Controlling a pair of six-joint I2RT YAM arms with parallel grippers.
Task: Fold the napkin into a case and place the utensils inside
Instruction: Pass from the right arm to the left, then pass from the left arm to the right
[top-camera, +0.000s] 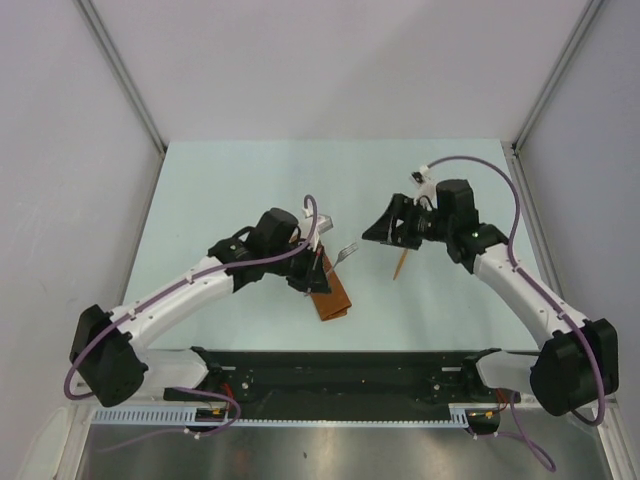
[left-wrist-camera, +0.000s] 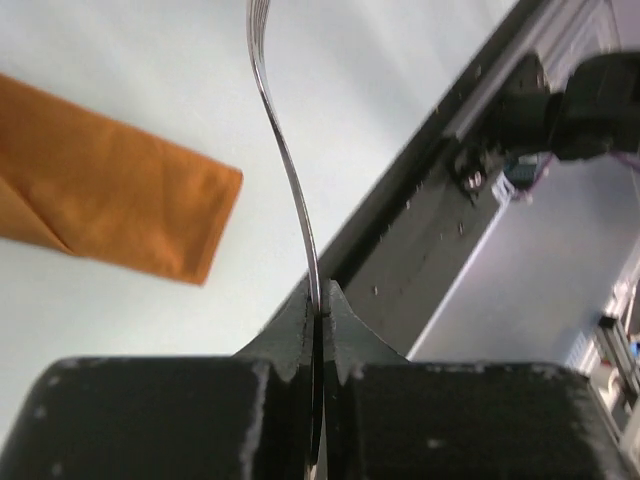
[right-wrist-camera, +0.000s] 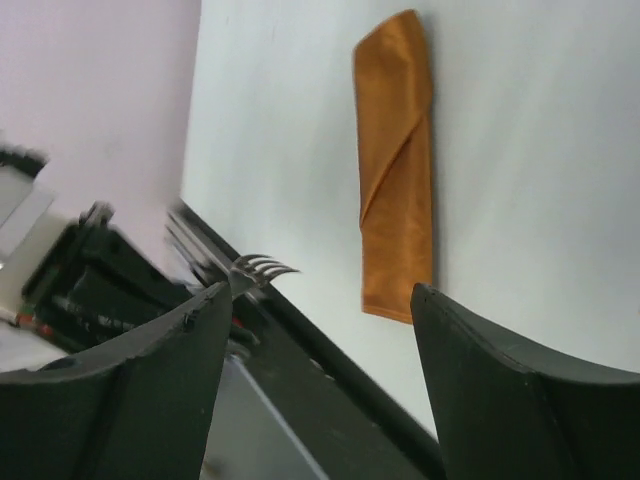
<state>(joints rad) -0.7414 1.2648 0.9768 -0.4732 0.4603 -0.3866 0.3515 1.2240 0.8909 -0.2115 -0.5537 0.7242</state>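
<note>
My right gripper grabs the tines of the silver fork next, so the fork's handle stays free to slide into the napkin case.
The napkin lies folded as a narrow rust-orange case on the table, just under my left gripper. It also shows in the left wrist view and in the right wrist view. My left gripper is shut on the silver fork and holds it above the table, with its tines pointing right, beside the case. The tines also show in the right wrist view. My right gripper is open and empty. A thin tan spoon handle lies just below it, its bowl hidden.
A black rail runs along the near table edge between the arm bases. Grey walls and metal frame posts enclose the pale green table at the left, back and right.
</note>
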